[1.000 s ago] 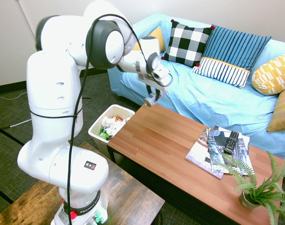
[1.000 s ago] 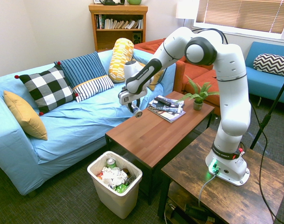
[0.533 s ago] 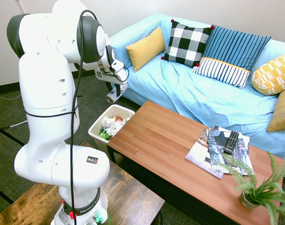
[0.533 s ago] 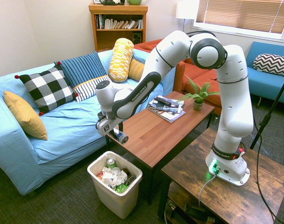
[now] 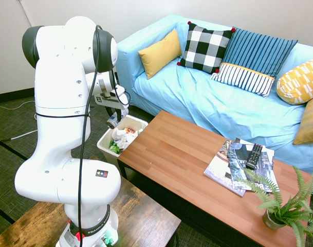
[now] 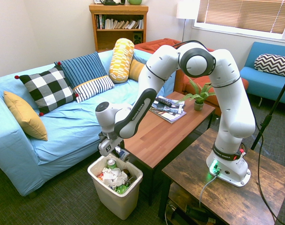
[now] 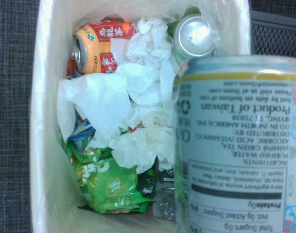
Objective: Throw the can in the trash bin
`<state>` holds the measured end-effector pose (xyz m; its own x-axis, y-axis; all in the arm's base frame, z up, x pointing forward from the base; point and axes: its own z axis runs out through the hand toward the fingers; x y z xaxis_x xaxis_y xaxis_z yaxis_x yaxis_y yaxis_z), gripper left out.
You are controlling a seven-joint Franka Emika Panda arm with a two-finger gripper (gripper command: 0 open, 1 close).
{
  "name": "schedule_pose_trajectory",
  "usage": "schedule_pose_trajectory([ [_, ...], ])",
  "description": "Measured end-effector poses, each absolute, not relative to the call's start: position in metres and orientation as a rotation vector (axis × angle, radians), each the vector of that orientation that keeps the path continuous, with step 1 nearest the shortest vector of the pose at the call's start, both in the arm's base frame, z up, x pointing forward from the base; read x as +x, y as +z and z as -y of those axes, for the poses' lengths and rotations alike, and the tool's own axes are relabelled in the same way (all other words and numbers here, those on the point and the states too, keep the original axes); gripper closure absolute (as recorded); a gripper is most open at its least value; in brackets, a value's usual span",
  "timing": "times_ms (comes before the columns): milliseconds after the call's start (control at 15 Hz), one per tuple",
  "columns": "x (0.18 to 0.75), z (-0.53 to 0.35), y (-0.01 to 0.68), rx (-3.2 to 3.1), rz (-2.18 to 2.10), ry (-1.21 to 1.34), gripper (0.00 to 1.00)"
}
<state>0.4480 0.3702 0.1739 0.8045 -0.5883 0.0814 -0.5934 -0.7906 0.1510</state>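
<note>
The robot's gripper needs to let go of the can [image 7: 240,145] now, as the can hangs over the crumpled tissue inside the bin's rim and would stay in the bin.
My gripper [image 6: 117,151] is shut on the can [image 6: 123,154], a small white can with a metallic end, which it holds just above the trash bin [image 6: 117,204]. In the first exterior view the can [image 5: 112,121] hangs at the far rim of the off-white trash bin [image 5: 103,145], partly hidden behind the arm. In the wrist view the can [image 7: 240,145] fills the right side with its printed label upside down. Below it the trash bin [image 7: 41,121] holds crumpled tissue [image 7: 133,97], an orange can [image 7: 96,46], a silver can top [image 7: 194,36] and a green packet [image 7: 106,184].
The wooden coffee table [image 5: 182,159] stands right beside the bin, with magazines [image 5: 233,164], a black remote [image 5: 254,155] and a potted fern [image 5: 284,206] on it. The blue sofa [image 5: 213,103] with cushions lies behind. The arm stands on a darker wooden table [image 6: 217,197].
The arm has swung away from the coffee table's end and come down over the bin, carrying the can with it. The grip has stayed shut.
</note>
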Motion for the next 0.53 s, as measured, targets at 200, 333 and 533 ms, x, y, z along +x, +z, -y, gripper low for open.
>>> schedule_pose_trajectory([
  [200, 0.4503, -0.366, 0.1673, 2.815, 0.94, 0.042, 0.0],
  [333, 0.4512, -0.3662, 0.1678, 2.817, 0.942, 0.044, 0.0],
  [533, 0.4556, -0.3691, 0.1725, 2.826, 0.949, 0.054, 0.0],
])
